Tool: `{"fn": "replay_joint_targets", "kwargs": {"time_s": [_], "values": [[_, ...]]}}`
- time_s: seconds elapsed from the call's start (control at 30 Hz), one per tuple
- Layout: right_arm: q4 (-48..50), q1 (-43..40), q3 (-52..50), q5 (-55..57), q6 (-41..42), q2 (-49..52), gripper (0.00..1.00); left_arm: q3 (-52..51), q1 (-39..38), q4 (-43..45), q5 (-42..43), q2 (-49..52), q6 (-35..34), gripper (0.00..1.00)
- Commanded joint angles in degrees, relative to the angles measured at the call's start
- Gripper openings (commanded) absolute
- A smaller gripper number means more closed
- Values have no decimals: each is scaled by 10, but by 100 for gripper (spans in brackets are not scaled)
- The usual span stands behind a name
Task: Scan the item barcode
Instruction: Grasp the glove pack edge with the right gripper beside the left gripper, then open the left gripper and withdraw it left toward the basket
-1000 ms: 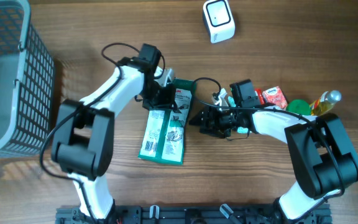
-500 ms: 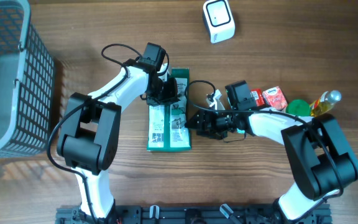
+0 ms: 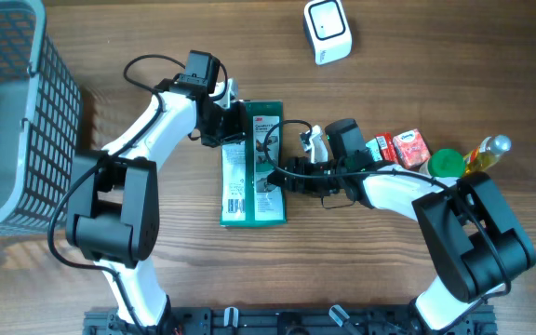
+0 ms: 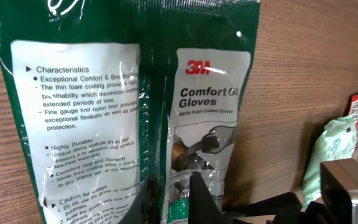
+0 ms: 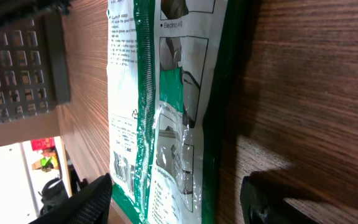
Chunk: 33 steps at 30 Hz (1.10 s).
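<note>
I need to grab the glove package (image 3: 252,166) with my right gripper next, by the package's long edge opposite the barcode, so the barcode stays uncovered for the scanner.
A green and white 3M glove package (image 3: 252,166) lies flat on the wooden table, its length running front to back. My left gripper (image 3: 236,126) is above its far end, shut and empty; in the left wrist view the gripper (image 4: 169,188) is over the package (image 4: 92,106). My right gripper (image 3: 277,177) is open at the package's right edge. In the right wrist view, that gripper (image 5: 179,205) straddles the package (image 5: 166,93), and a barcode (image 5: 122,171) shows near the left finger. The white scanner (image 3: 327,31) stands at the far middle.
A grey mesh basket (image 3: 7,112) fills the far left. A red carton (image 3: 409,146), a green item (image 3: 447,161) and a yellow bottle (image 3: 488,152) lie in a row at the right, behind my right arm.
The package turned from tilted to straight and slid a little toward the far side with my left gripper. My right gripper moved left up to the package's right edge.
</note>
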Motion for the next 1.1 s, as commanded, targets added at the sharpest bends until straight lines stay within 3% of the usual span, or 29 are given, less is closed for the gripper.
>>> {"fn": "replay_joint_targets", "kwargs": {"time_s": [0.0, 0.37, 0.57, 0.67, 0.8, 1.07], "values": [[-8, 0, -12, 60, -10, 19, 68, -21, 2, -3, -26, 30, 16, 4], [22, 47, -12, 70, 38, 42, 67, -30, 2, 1, -51, 82, 14, 4], [116, 66, -12, 64, 94, 71, 45, -30, 2, 1, -51, 82, 14, 4], [124, 67, -12, 64, 95, 71, 40, -30, 2, 1, -51, 82, 14, 4], [136, 68, -12, 64, 95, 71, 35, -30, 2, 3, -51, 82, 14, 4], [199, 83, -12, 57, 95, 101, 36, -30, 2, 3, -51, 82, 14, 4]]}}
